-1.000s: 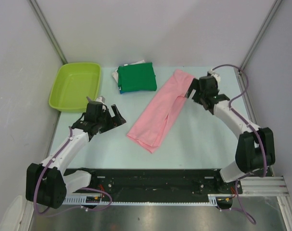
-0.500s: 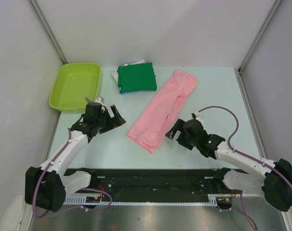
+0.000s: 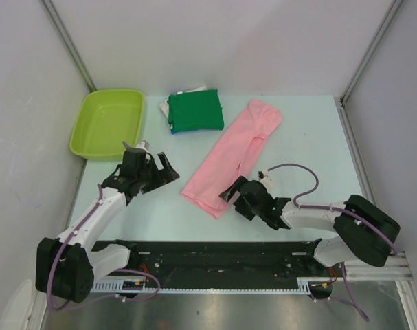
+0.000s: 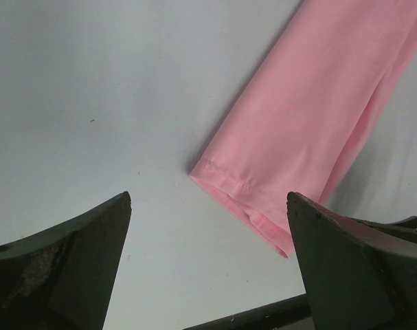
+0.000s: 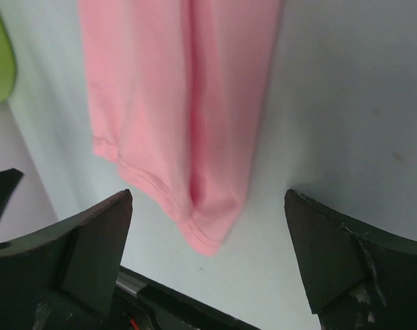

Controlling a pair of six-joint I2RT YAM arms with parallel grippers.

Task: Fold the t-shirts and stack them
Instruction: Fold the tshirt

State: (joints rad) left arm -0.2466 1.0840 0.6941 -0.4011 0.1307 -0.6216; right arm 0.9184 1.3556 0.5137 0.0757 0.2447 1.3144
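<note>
The right gripper's fingers stop above the cloth in the right wrist view, so the gripper needs to go down before it closes on the pink corner.
A light pink t-shirt (image 3: 234, 155) lies folded into a long strip, running diagonally from the far right towards the near middle of the table (image 3: 311, 144). A stack of folded t-shirts (image 3: 194, 111), dark green on top with white and blue edges showing beneath, sits at the back. My left gripper (image 3: 164, 167) stands open just left of the strip's near end, with the pink hem (image 4: 263, 213) ahead of its fingers. My right gripper (image 3: 231, 197) is open and low at the near right corner of the strip; the pink corner (image 5: 208, 227) lies between its fingers, untouched.
A lime green plastic tub (image 3: 108, 122) stands at the back left, near the left arm. White walls close in the table on three sides. A black rail (image 3: 222, 258) runs along the near edge, just in front of the pink shirt's near end.
The right arm has swung from the far end of the pink shirt down to its near end, staying open. The left arm has hardly moved.
</note>
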